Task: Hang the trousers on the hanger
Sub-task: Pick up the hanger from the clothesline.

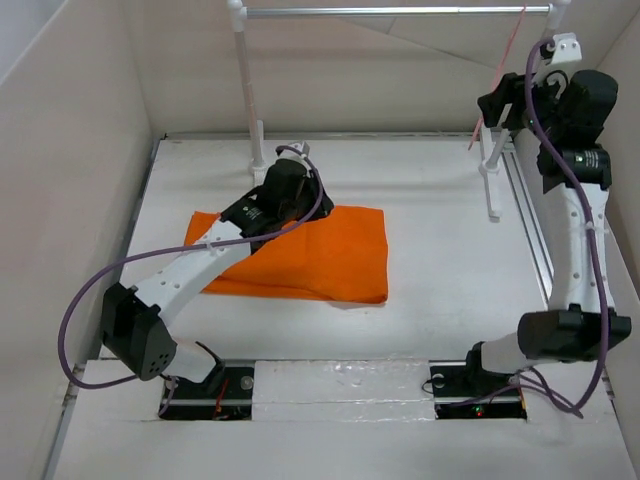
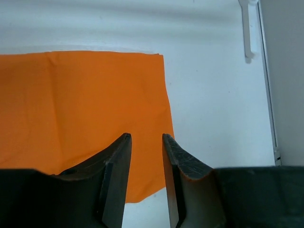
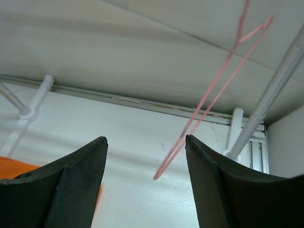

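Observation:
My right gripper will grab the pink hanger next by one slanted side, below the bar (image 1: 481,119) (image 3: 186,129), so the hanger's top stays free to hand over.
The orange trousers (image 1: 310,250) lie folded flat on the white table; the left wrist view shows their right edge (image 2: 85,104). My left gripper (image 1: 300,200) hovers high over them. Its fingers (image 2: 146,137) stand narrowly open, with cloth and white table showing beyond the gap. The thin pink hanger (image 1: 497,75) hangs slanted from the right end of the rail. My right gripper (image 1: 497,108) is raised beside it, open. In the right wrist view the hanger's lower tip (image 3: 209,102) hangs free between the spread fingers (image 3: 146,138), close to the right one.
A silver rail (image 1: 400,12) spans two white posts, one at the back left (image 1: 247,90) and one at the right (image 1: 490,170). Beige walls (image 1: 60,150) close in the table on three sides. A metal track (image 1: 530,230) runs along the right edge.

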